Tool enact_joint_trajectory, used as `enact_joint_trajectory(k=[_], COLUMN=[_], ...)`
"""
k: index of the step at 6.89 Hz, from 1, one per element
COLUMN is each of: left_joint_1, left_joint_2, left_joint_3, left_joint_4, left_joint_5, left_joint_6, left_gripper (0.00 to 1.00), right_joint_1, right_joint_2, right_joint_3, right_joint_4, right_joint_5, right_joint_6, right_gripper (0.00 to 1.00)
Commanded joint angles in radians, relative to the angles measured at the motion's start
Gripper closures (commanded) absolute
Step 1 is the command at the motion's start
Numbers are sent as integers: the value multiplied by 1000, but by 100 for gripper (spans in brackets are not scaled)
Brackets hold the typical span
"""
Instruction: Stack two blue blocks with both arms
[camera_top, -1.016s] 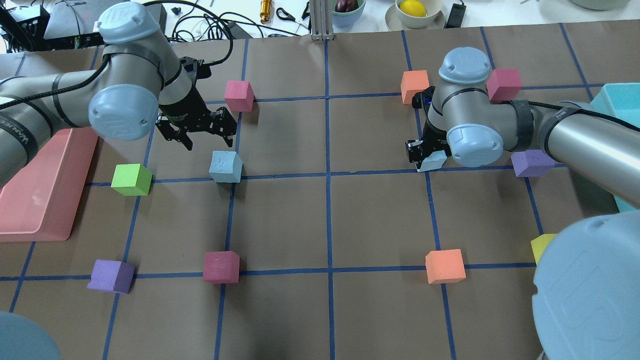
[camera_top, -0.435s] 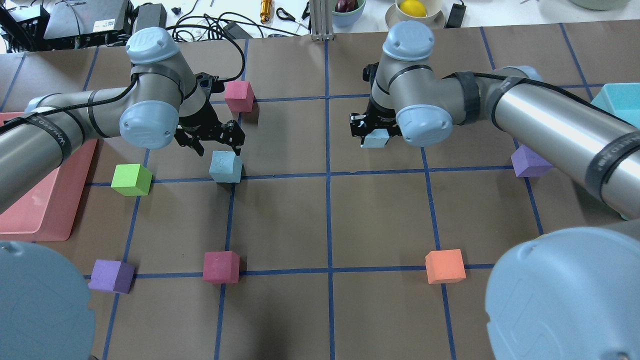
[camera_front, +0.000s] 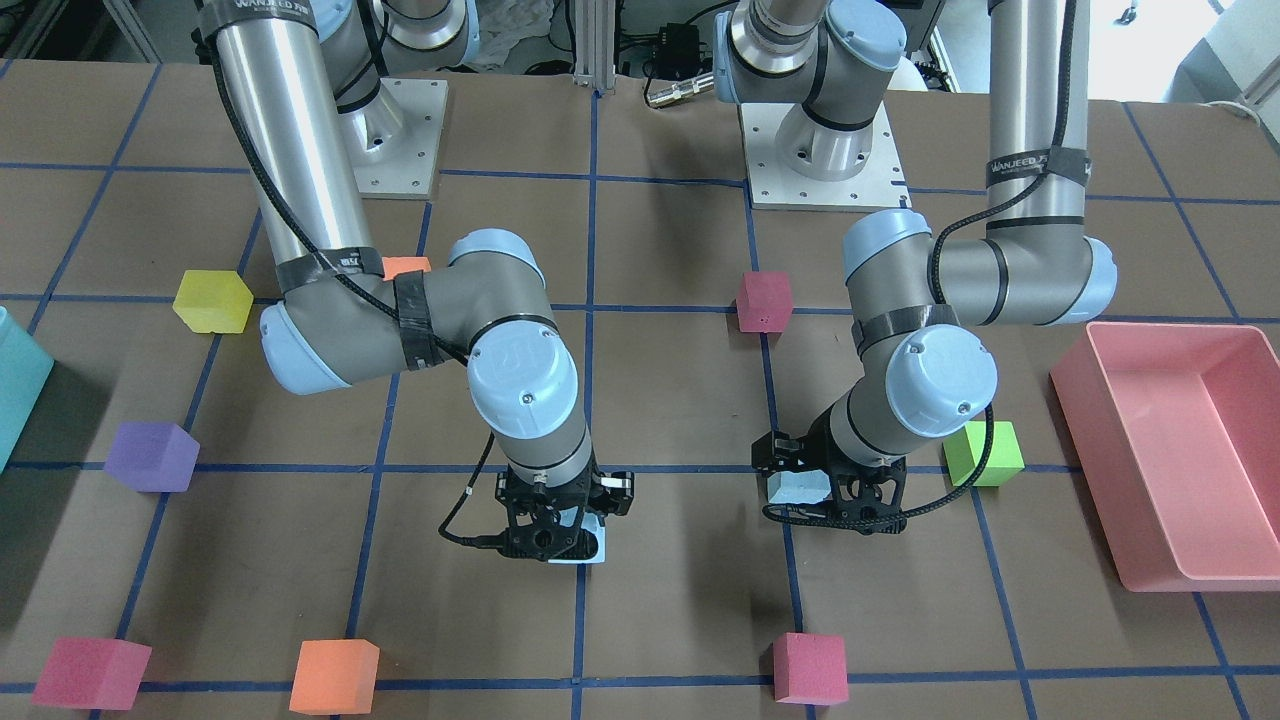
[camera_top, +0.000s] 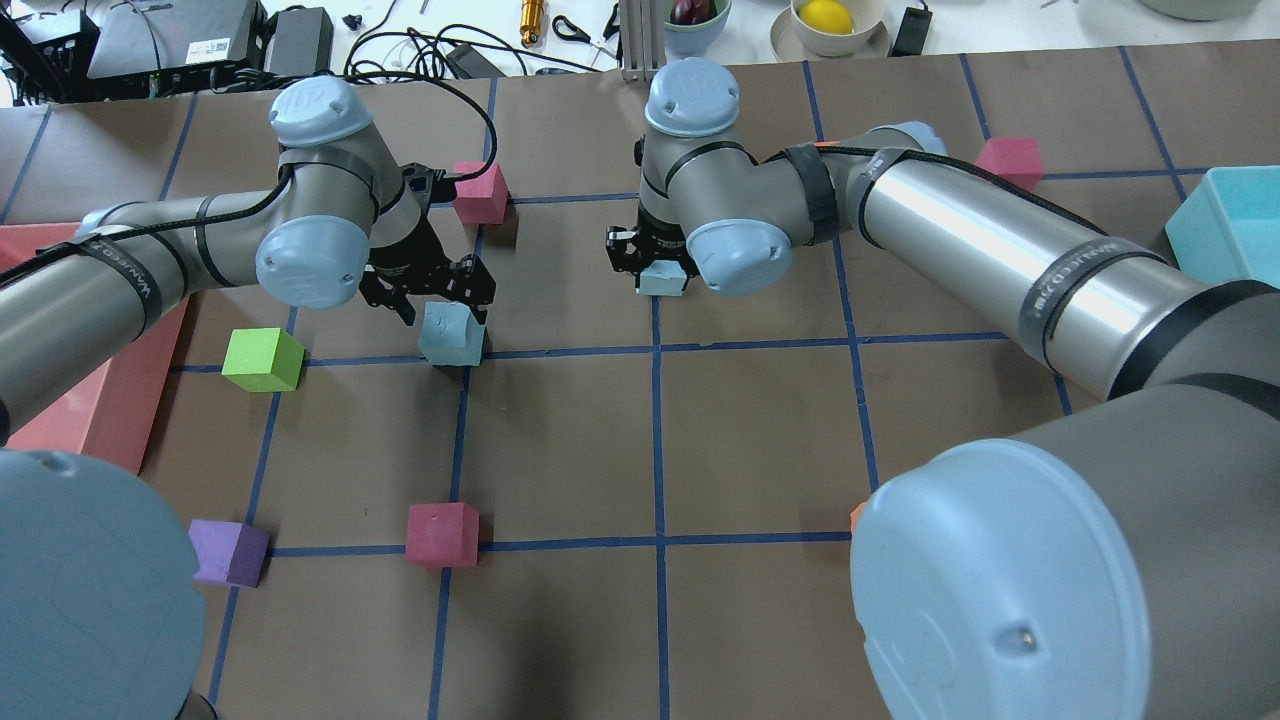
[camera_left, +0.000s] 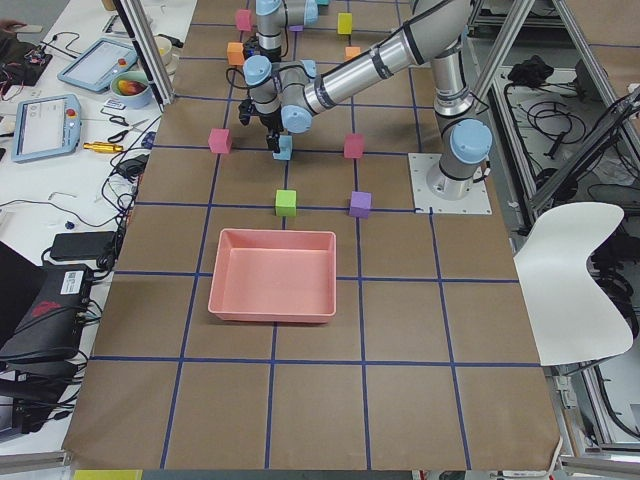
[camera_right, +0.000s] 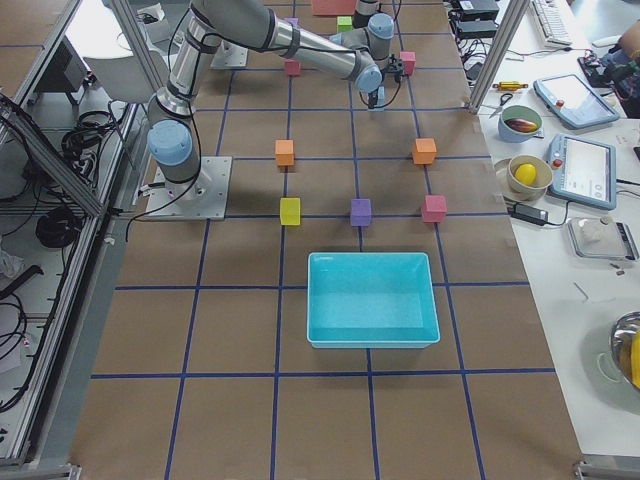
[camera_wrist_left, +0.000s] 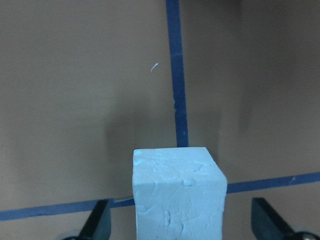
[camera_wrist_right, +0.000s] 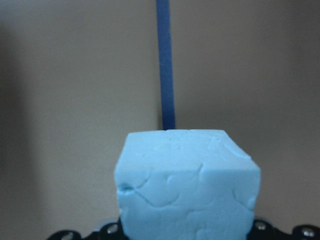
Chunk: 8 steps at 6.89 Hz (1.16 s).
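Observation:
My left gripper grabs the pale blue block (camera_front: 798, 487) by its two opposite sides next, to stack it on the other blue block.
One pale blue block (camera_top: 452, 335) rests on the brown paper by a tape crossing. My left gripper (camera_top: 437, 300) is open and low over it. In the left wrist view the block (camera_wrist_left: 177, 197) sits between the two fingers (camera_wrist_left: 97, 222), with a gap on each side. My right gripper (camera_top: 650, 268) is shut on the other blue block (camera_top: 662, 280) and holds it near the centre tape line, to the right of the first block. The held block fills the bottom of the right wrist view (camera_wrist_right: 187, 185). In the front view the left gripper (camera_front: 835, 497) and the right gripper (camera_front: 553, 535) are side by side.
A magenta cube (camera_top: 480, 192) lies just behind the left gripper and a green cube (camera_top: 262, 359) to its left. Another magenta cube (camera_top: 441, 534) and a purple cube (camera_top: 235, 552) lie nearer. A pink tray (camera_front: 1170, 450) and a teal bin (camera_top: 1225, 225) stand at the table's ends.
My right arm has carried its blue block leftward from the right half to the centre line. My left gripper has moved right and down over the resting blue block.

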Motion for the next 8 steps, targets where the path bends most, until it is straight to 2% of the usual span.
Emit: enact_joint_trajectory(k=[1, 2, 3, 4, 5, 6, 8], left_joint_1=[-1, -1, -1, -1, -1, -1, -29], left_joint_2=[-9, -9, -11, -6, -2, 16, 4], left_joint_3=[-11, -25, -25, -25, -18, 4, 123], left_joint_4=[3, 8, 14, 14, 15, 12, -45], left_joint_5=[-3, -2, -2, 1, 0, -3, -14], left_joint_6=[-5, 8, 9, -3, -5, -5, -26], left_gripper=[4, 22, 36, 61, 67, 67, 67], right_joint_1=[12, 12, 12, 7, 6, 1, -22], right_joint_2=[68, 77, 79, 76, 60, 16, -160], right_joint_3=[-70, -75, -79, -94, -133, -165, -187], right_joint_4=[4, -2, 2, 8, 15, 109, 346], right_joint_5=[-13, -22, -59, -76, -79, -82, -81], right_joint_6=[2, -4, -16, -24, -25, -27, -35], right_gripper=[67, 3, 0, 0, 0, 0, 0])
